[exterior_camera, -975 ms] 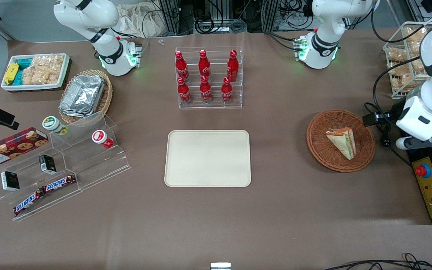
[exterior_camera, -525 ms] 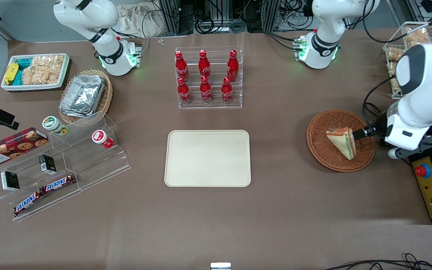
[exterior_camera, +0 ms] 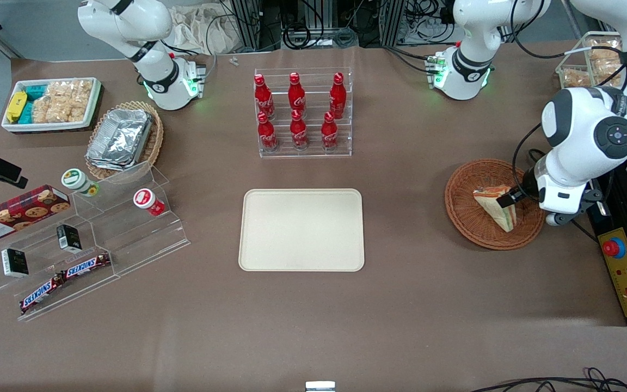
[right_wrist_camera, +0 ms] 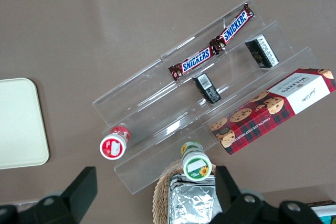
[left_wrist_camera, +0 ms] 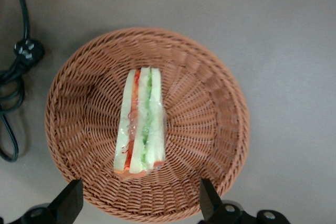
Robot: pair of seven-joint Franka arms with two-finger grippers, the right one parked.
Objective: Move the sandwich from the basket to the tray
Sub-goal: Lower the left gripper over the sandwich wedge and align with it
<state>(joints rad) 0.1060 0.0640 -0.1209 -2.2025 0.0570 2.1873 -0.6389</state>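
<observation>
My left gripper should grab the sandwich by its crust end (exterior_camera: 491,192) next, to move the sandwich from the basket onto the tray (exterior_camera: 301,229).
The sandwich (exterior_camera: 496,207), a pale wedge with green and orange-red layers, lies in the round reddish-brown basket (exterior_camera: 468,218) toward the working arm's end of the table. In the left wrist view the sandwich (left_wrist_camera: 140,121) lies in the middle of the basket (left_wrist_camera: 210,124). My left gripper (exterior_camera: 509,198) hangs over the basket, just above the sandwich. It is open and empty (left_wrist_camera: 139,203), with its fingertips (left_wrist_camera: 71,200) wide apart over the basket. The cream-beige tray (exterior_camera: 301,229) lies bare at the table's middle.
A clear rack of red bottles (exterior_camera: 300,111) stands farther from the front camera than the tray. A black cable and plug (left_wrist_camera: 23,51) lie beside the basket. A yellow control box (exterior_camera: 626,272) sits at the table's edge by the working arm. A wire basket of snacks (exterior_camera: 588,71) stands near it.
My left gripper has come down over the basket and now hangs above the sandwich. The sandwich and basket have not moved.
</observation>
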